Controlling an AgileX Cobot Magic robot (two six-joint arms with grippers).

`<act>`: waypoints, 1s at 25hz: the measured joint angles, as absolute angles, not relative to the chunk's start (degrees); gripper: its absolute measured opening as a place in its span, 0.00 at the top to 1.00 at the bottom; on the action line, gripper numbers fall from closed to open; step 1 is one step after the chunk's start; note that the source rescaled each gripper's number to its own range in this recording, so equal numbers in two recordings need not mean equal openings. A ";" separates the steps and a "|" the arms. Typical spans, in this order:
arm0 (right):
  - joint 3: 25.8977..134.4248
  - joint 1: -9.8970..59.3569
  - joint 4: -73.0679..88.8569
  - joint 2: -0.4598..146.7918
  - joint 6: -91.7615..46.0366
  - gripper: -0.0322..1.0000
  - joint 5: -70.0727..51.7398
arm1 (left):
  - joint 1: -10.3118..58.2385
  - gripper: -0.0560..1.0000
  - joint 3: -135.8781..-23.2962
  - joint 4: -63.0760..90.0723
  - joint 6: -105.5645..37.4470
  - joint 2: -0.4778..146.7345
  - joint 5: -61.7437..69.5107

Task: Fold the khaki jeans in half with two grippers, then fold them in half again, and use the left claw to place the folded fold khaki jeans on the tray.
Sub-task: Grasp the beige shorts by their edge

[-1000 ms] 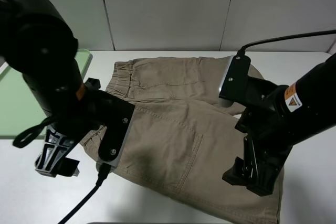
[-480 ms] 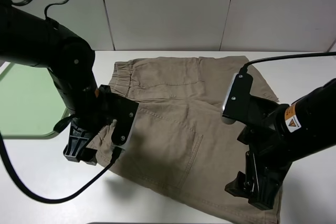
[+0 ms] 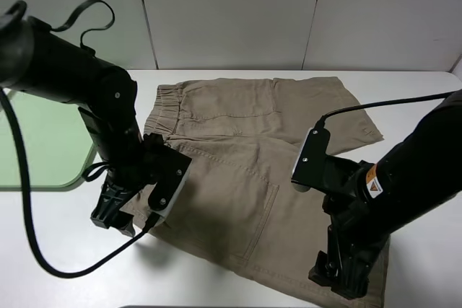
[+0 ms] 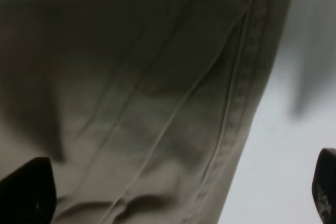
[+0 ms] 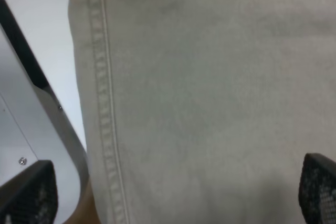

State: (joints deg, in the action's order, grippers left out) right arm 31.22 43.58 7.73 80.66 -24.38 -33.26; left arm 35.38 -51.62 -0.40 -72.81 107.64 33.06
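The khaki jeans (image 4: 147, 93) are spread flat on the tabletop, and my left gripper should next grab them by their stitched side edge (image 4: 223, 145) to fold them.
The khaki jeans (image 3: 245, 156) lie spread flat on the white table (image 3: 419, 91), waistband at the left. My left gripper (image 3: 114, 214) is low over their near left edge. In the left wrist view (image 4: 176, 192) it is open, with the stitched edge of the jeans (image 4: 147, 93) between its fingertips (image 4: 26, 192). My right gripper (image 3: 336, 279) is low over the near right hem. In the right wrist view (image 5: 173, 192) it is open over the hem seam of the jeans (image 5: 210, 87). The pale green tray (image 3: 36, 142) lies at the far left.
The table's front edge (image 5: 31, 145) runs close beside the right gripper. Bare white table (image 4: 278, 145) shows beside the jeans' left edge. A white panelled wall (image 3: 231, 12) stands behind the table. The left arm's black cable (image 3: 43, 265) loops over the table's near left.
Both arms have come down toward the jeans. The left gripper moved right to the jeans' near left edge. The right gripper moved down and nearer, onto the near right hem.
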 joint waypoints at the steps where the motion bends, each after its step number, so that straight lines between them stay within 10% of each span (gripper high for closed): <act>1: 31.22 43.58 8.04 81.28 -24.38 0.00 -33.21 | 35.38 0.02 -51.67 -0.77 -72.81 108.31 32.92; 25: 23.22 49.69 6.92 92.28 -19.27 0.00 -21.28 | 28.73 0.04 -51.67 1.38 -78.23 110.92 27.41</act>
State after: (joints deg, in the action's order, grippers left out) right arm 23.22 49.69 6.92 92.28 -19.27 -21.28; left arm 28.73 -51.67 1.38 -78.23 110.92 27.41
